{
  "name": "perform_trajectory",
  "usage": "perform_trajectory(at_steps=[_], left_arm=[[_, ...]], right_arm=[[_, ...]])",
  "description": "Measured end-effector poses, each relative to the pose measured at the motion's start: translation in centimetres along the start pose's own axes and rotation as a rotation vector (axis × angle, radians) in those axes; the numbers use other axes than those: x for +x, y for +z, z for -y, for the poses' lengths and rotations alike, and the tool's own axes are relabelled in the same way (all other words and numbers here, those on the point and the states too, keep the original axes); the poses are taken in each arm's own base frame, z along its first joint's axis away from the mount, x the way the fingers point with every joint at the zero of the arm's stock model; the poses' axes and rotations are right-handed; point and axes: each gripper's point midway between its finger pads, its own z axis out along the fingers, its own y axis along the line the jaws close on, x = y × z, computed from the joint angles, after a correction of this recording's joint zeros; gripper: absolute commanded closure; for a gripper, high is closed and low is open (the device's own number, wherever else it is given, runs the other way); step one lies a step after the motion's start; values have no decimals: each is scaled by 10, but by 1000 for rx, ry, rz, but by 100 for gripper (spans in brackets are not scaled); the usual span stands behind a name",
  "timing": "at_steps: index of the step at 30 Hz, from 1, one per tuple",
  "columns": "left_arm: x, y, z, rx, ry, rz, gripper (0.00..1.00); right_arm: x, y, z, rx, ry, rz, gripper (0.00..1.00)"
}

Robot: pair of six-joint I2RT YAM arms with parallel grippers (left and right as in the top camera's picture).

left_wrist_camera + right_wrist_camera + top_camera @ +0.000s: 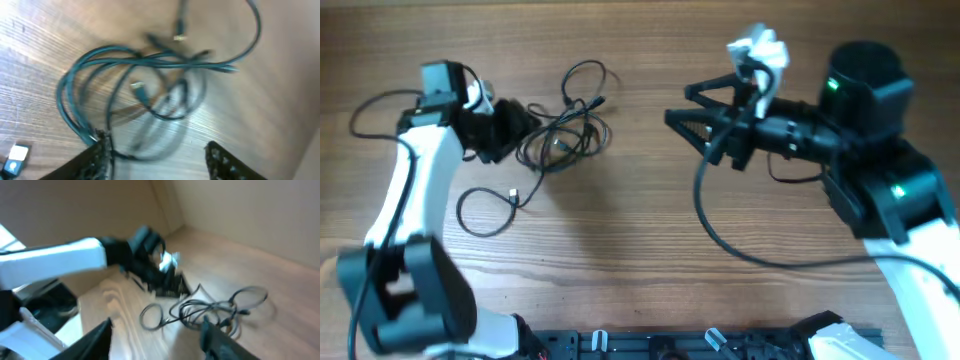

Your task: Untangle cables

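I will grab a piece of cable at the tangle's edge (526, 148) (131, 157) with my left gripper. The rest of the cables then stay free for my right gripper to untangle.
The cables (565, 135) lie in a loose tangle of thin black cords left of the table's middle, with one loop (585, 78) reaching back. A single strand (485, 210) curls toward the front left. My left gripper (528, 130) sits at the tangle's left edge. In the left wrist view the cables (145, 85) spread out ahead of the open left gripper (157, 160), and one strand rests against the left finger (97, 155). My right gripper (682, 106) hovers open to the right of the tangle, apart from it. The right wrist view shows the cables (215, 310) beyond its empty, open gripper (155, 342).
A thick black wire (720, 230) from the right arm loops over the table right of centre. A black rail (700, 345) runs along the front edge. The white left arm (60, 260) shows in the right wrist view. A small white and blue object (15, 155) lies near the left gripper.
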Motion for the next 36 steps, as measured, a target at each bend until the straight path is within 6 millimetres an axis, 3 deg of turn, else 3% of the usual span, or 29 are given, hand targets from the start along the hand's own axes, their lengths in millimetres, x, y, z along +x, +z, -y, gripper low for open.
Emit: perform_trajectory(at_steps=[3,5,11,17,19,21,27,31,33,36], left_arm=[[6,-26,13,21,13,21,32],[14,-31,12,13,3,2,33],[20,-28,1,-43,-14,-24,28],[32,-9,1,-91,13,-74,29],[38,-1,8,-91,34,-93,38],[44,7,17,-81,46,-109,96],[67,14,63,85,100,-200,96],[54,-21,105,238,111,-202,96],[34,-55,132,324,148,-135,96],[13,-127,175,456,254,31,96]], right_arm=[[18,20,10,-48,67,-75,30],[37,41,23,-72,144,-148,29],[84,89,49,-98,307,-301,28],[129,126,57,-122,404,-432,27],[143,133,61,-121,437,-469,27],[157,139,66,-115,474,-506,27],[188,144,79,-69,560,-596,25],[193,142,83,-36,563,-610,25],[195,141,85,-17,560,-616,24],[197,141,92,21,548,-618,22]])
